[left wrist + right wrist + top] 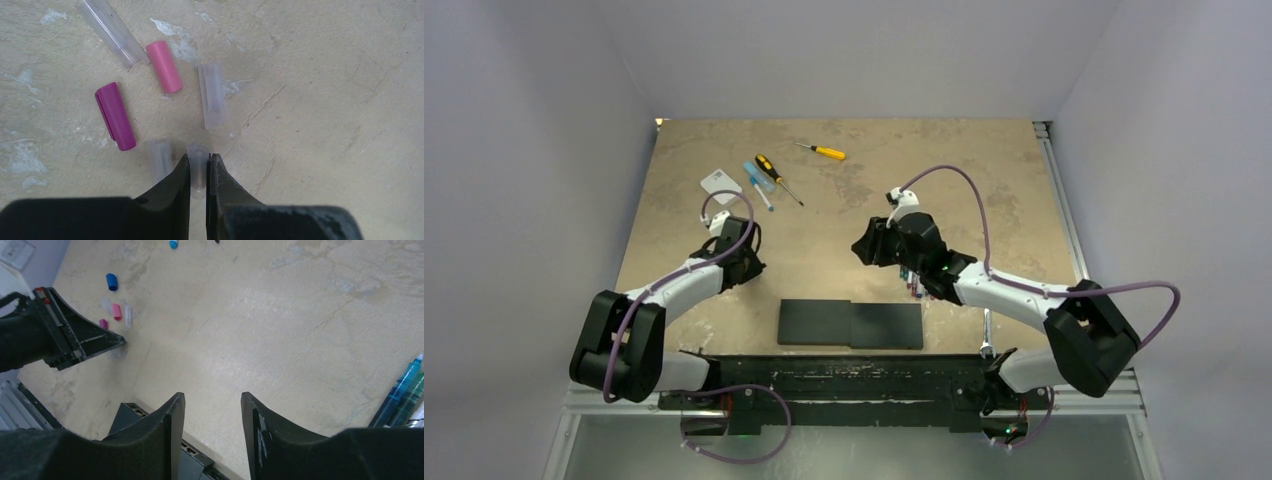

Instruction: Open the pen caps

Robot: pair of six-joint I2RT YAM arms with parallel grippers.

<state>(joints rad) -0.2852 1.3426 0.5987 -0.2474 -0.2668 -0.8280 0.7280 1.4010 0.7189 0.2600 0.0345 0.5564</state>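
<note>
The clear cap hangs low over flat, empty table and would land beside the other clear caps, so my left gripper should open now.
My left gripper (199, 172) is low over the table and shut on a small translucent clear cap (198, 155). Loose caps lie just beyond it: a magenta cap (115, 116), a pink cap (164, 66), two more clear caps (212, 95) (159, 159) and a longer clear tube (110, 31). In the top view the left gripper (742, 266) is at the table's left. My right gripper (212, 405) is open and empty above bare table, right of centre (864, 247). Its view also shows a blue cap (111, 282) and the pink cap (116, 311).
Several uncapped pens (400, 395) lie under the right arm (913, 284). At the back are a yellow-handled screwdriver (822, 151), a black-and-yellow one (776, 177), a blue pen (758, 187) and a white card (720, 184). A black box (851, 324) sits near the front.
</note>
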